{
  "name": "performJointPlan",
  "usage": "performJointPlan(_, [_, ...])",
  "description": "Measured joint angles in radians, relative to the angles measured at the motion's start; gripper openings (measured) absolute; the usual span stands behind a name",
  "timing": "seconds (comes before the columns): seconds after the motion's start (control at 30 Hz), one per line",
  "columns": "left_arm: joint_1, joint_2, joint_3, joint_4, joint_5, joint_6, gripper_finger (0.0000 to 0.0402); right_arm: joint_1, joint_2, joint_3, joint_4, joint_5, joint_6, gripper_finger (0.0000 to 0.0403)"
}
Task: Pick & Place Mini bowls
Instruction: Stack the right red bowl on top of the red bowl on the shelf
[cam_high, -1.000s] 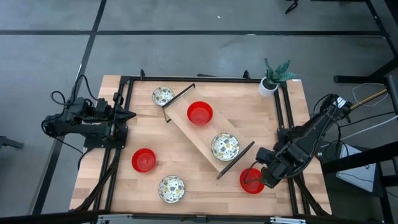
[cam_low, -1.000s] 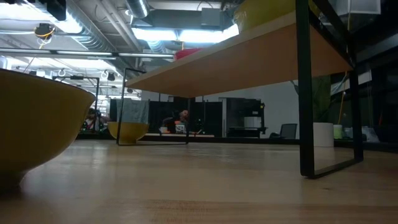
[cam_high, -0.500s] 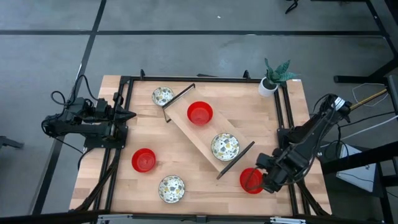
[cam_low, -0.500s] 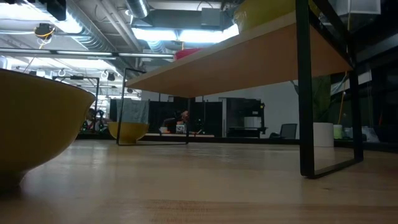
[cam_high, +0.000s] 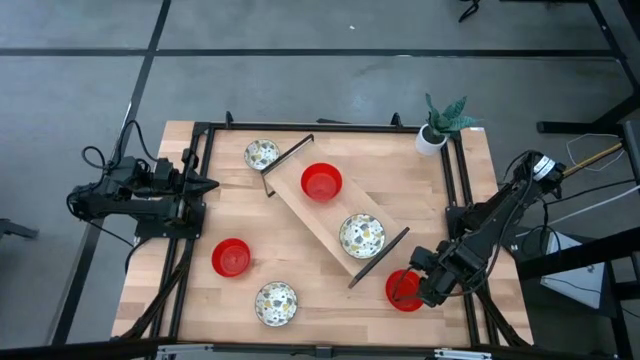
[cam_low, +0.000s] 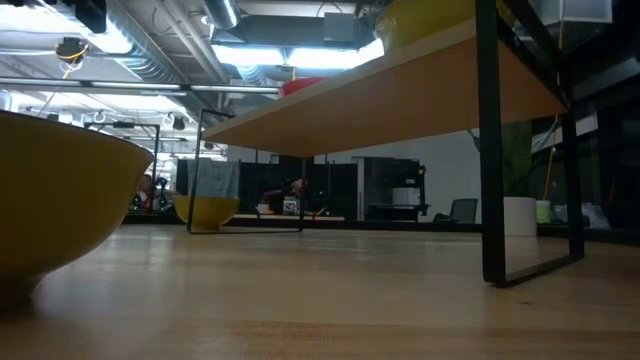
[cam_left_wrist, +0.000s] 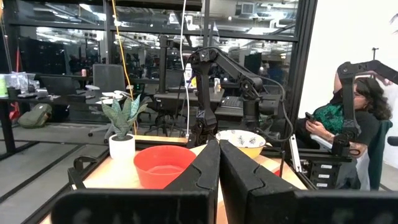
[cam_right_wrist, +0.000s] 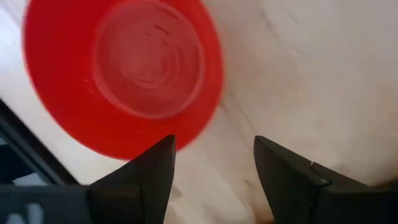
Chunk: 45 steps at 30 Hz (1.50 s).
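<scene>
The near red bowl's rim curves beyond my fingers, over the table. My right gripper should go down first and then close on the bowl's rim.
A red bowl (cam_high: 403, 291) sits on the table at the near right and fills the upper part of the right wrist view (cam_right_wrist: 124, 74). My right gripper (cam_high: 415, 287) is open above the bowl's right rim and points down (cam_right_wrist: 214, 146). One finger stands at the rim and the other over bare table. A red bowl (cam_high: 322, 182) and a speckled bowl (cam_high: 361, 236) sit on the wooden stand (cam_high: 310, 215). A speckled bowl (cam_high: 262, 154), a red bowl (cam_high: 231, 257) and a speckled bowl (cam_high: 276, 303) rest on the table. My left gripper (cam_high: 207, 185) is shut at the left edge. My right gripper comes at the red bowl from above, pointing down. One finger (cam_right_wrist: 163, 155) stands at the bowl's rim (cam_right_wrist: 186, 134). I cannot tell whether it touches the rim. The bowl rests on the table.
A white pot with a green plant (cam_high: 436, 130) stands at the far right corner. The wooden stand's dark end frames (cam_high: 380, 257) rise close to the red bowl. Black rails (cam_high: 462, 210) run along the table's sides. A seated person (cam_left_wrist: 348, 112) shows beyond the table.
</scene>
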Motion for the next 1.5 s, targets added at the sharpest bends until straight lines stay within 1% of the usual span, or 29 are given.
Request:
performJointPlan(0.13, [0.0,0.0,0.0,0.0,0.0,0.0,0.0004,0.0,0.0,-0.026,0.041,0.025,0.047,0.0216])
performJointPlan(0.47, [0.0,0.0,0.0,0.0,0.0,0.0,0.0004,-0.002,0.001,-0.027,0.04,0.103,0.142,0.0216])
performJointPlan(1.1, [0.0,0.0,0.0,0.0,0.0,0.0,0.0004,-0.003,0.098,-0.027,0.042,0.106,0.146,0.0213])
performJointPlan(1.2, [0.0,0.0,0.0,0.0,0.0,0.0,0.0004,-0.003,0.098,-0.027,0.042,0.106,0.146,0.0195])
performJointPlan(1.5, [0.0,0.0,0.0,0.0,0.0,0.0,0.0004,-0.003,0.098,-0.027,0.042,0.106,0.146,0.0105])
